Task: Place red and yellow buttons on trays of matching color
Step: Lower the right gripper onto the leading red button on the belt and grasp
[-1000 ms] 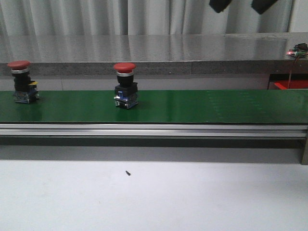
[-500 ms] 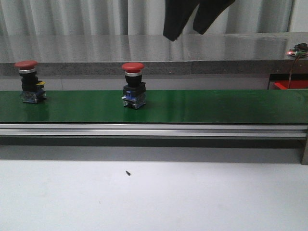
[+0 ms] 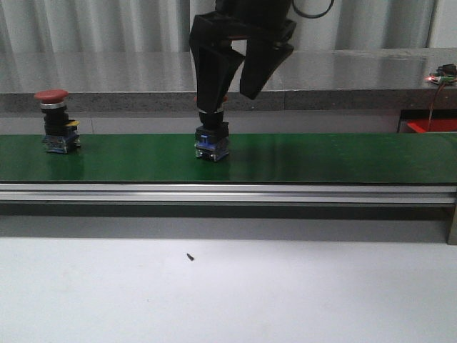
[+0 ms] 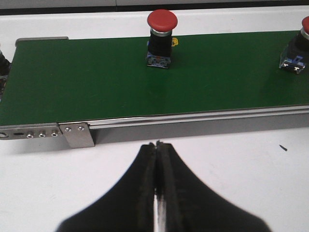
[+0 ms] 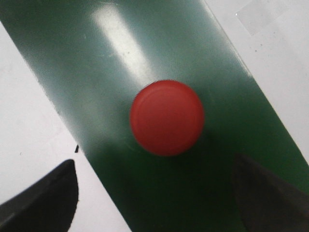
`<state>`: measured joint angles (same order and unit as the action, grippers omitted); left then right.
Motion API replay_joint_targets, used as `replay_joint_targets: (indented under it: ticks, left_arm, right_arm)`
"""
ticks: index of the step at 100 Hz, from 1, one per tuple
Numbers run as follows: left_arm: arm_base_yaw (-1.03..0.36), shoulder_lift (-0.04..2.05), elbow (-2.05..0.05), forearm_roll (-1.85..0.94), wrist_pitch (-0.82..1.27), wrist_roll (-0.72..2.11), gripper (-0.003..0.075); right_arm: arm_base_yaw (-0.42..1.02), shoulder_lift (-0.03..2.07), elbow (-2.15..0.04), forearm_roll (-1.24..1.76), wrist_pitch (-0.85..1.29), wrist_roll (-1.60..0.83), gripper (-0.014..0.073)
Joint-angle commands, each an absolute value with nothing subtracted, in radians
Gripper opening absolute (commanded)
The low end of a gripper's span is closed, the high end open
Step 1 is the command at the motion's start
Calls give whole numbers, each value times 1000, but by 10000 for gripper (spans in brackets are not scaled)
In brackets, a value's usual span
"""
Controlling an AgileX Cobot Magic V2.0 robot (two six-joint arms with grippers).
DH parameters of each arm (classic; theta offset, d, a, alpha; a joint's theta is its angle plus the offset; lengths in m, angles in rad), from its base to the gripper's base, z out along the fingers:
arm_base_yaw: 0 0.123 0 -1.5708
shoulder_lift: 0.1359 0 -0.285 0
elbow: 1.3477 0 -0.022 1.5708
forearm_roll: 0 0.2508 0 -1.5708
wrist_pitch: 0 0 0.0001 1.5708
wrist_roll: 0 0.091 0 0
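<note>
My right gripper should lower about 3 cm toward the red cap next. The cap is still ahead of the fingers over the green belt, so closing now would miss.
Two red buttons ride the green belt. The middle red button stands right under my right gripper, which is open, its fingers still short of the cap without touching it. In the right wrist view the red cap lies between and ahead of the open gripper. The left red button stands apart near the belt's left end, also in the left wrist view. My left gripper is shut and empty over the white table, short of the belt. No yellow button shows.
A red object, perhaps a tray, shows at the far right behind the belt. The belt's aluminium rail runs along its front. A small dark speck lies on the white table. A grey ledge is behind.
Both red buttons have moved right on the belt. My right gripper has come down from the top of the view, open, over the middle button.
</note>
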<state>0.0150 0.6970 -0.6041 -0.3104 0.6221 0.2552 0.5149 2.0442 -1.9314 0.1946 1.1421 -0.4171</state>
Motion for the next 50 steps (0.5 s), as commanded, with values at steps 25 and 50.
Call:
replay_joint_targets:
  ticks: [25, 50]
  left_arm:
    - [8, 693, -629, -333, 563, 253, -20]
    - [8, 693, -629, -333, 563, 253, -20]
  right_arm:
    - [513, 2033, -1964, 204, 1001, -427, 633]
    - [514, 2051, -1964, 212, 1022, -427, 590]
